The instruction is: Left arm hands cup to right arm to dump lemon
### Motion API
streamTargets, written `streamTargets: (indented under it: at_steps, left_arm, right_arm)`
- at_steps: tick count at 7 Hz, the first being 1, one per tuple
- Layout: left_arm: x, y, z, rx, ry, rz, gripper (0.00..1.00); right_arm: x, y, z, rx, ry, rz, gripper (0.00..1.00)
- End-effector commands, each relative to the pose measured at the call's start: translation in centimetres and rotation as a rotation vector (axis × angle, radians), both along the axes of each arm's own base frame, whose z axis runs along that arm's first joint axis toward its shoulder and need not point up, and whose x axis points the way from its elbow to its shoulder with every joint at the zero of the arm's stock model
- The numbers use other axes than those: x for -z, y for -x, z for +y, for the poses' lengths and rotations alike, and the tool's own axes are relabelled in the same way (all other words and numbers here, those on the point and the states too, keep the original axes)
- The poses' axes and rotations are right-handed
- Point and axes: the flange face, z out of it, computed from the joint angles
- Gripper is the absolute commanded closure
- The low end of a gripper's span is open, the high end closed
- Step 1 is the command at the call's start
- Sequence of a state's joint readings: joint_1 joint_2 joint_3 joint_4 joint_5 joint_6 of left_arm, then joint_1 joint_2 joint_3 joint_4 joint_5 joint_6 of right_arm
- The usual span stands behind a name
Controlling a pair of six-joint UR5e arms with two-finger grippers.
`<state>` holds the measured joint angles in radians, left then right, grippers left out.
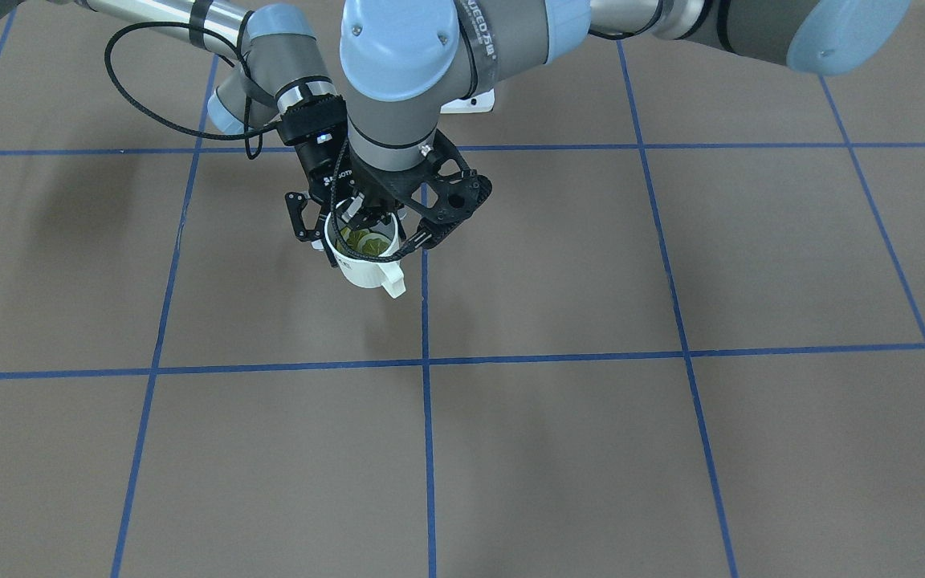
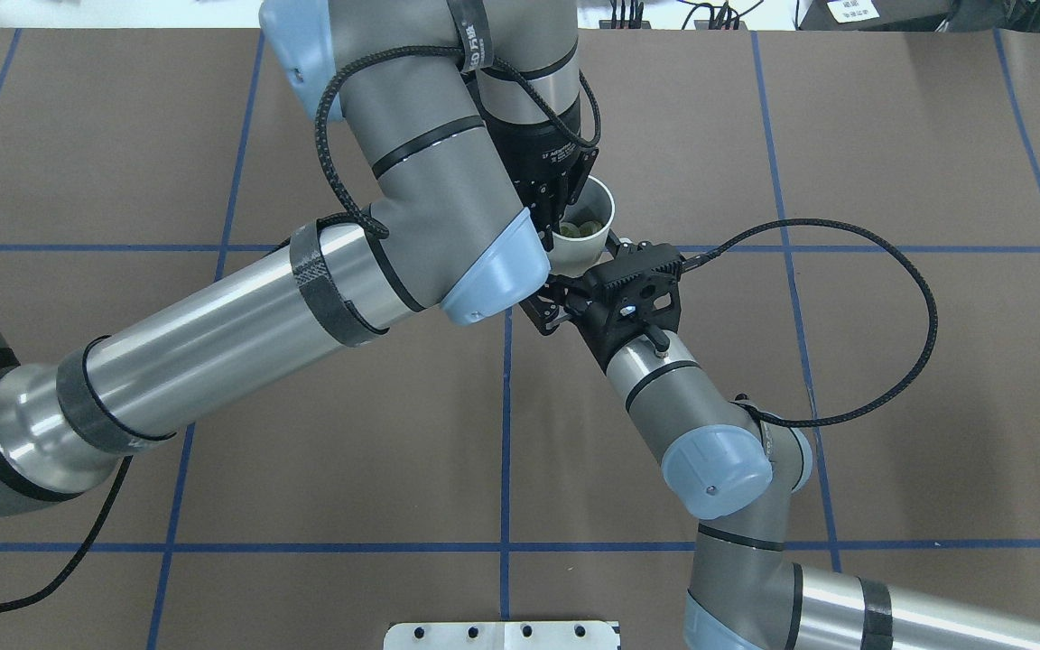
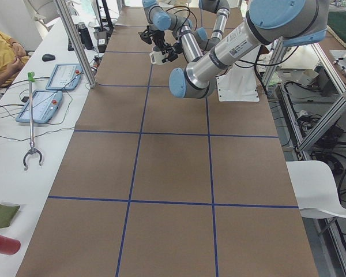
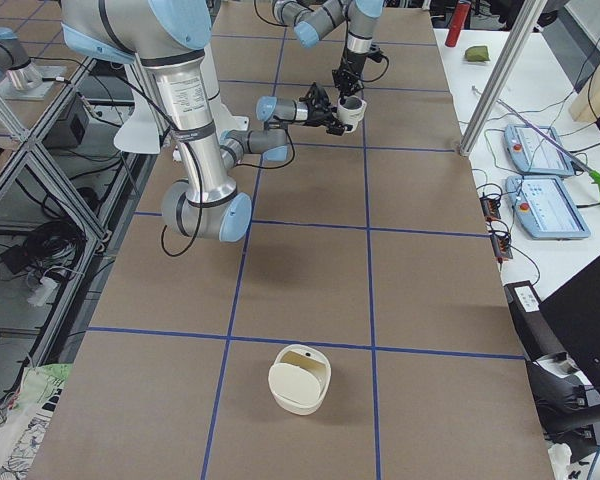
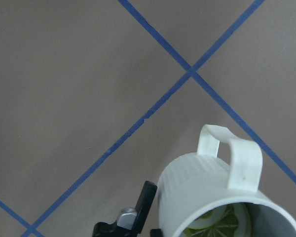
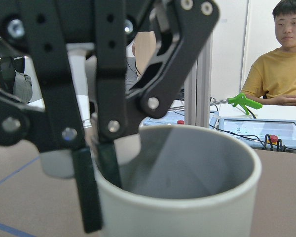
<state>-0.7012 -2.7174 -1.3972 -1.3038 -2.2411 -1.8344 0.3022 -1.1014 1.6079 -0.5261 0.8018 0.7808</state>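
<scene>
My right gripper's fingers reach forward along either side of the off-white cup's side (image 1: 359, 274) (image 6: 177, 219), so it is now time for my right gripper to close on it.
The off-white cup (image 1: 362, 271) hangs above the table and holds the yellow-green lemon slices (image 1: 362, 241). My left gripper (image 1: 354, 221) comes down from above and is shut on the cup's rim, one finger inside and one outside, as the right wrist view (image 6: 99, 197) shows. My right gripper (image 2: 561, 305) is open on the robot's side of the cup (image 2: 601, 217). One of its fingers (image 5: 145, 202) stands close beside the cup's wall (image 5: 197, 187). I cannot tell whether it touches. The lemon also shows in the overhead view (image 2: 579, 230) and the left wrist view (image 5: 222, 222).
A white lidded container (image 4: 300, 380) sits on the brown table toward its right end. Blue tape lines (image 1: 426, 361) grid the table. A white mounting plate (image 2: 502, 635) lies at the robot's base. Tablets (image 3: 40, 104) and a person sit beyond the far edge.
</scene>
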Motion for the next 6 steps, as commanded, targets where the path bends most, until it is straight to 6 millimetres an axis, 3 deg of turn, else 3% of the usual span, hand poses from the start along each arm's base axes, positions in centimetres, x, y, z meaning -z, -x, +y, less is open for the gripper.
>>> streamTargets:
  at_steps: [1, 2, 3, 4, 5, 6]
  left_arm:
    - [0.0, 0.0, 0.0, 0.0, 0.0, 0.0, 1.0]
    - [0.0, 0.0, 0.0, 0.0, 0.0, 0.0, 1.0]
    - [0.0, -0.3, 0.2, -0.005, 0.0, 0.0, 1.0]
    - [0.3, -0.2, 0.3, -0.006, -0.005, 0.005, 0.6]
    - [1.0, 0.3, 0.6, -0.004, -0.015, 0.016, 0.01]
    - [2.3, 1.8, 1.0, 0.005, -0.04, 0.046, 0.0]
  right_arm:
    - [-0.2, 0.1, -0.1, -0.007, 0.001, 0.005, 0.02]
    - [-0.2, 0.1, -0.1, -0.007, 0.001, 0.005, 0.07]
    - [-0.2, 0.1, -0.1, -0.007, 0.001, 0.003, 0.23]
    - [-0.2, 0.1, -0.1, -0.006, 0.001, 0.003, 0.45]
    - [-0.3, 0.1, -0.1, -0.004, 0.002, 0.006, 0.68]
    - [-0.4, 0.1, 0.0, -0.004, 0.002, 0.006, 0.77]
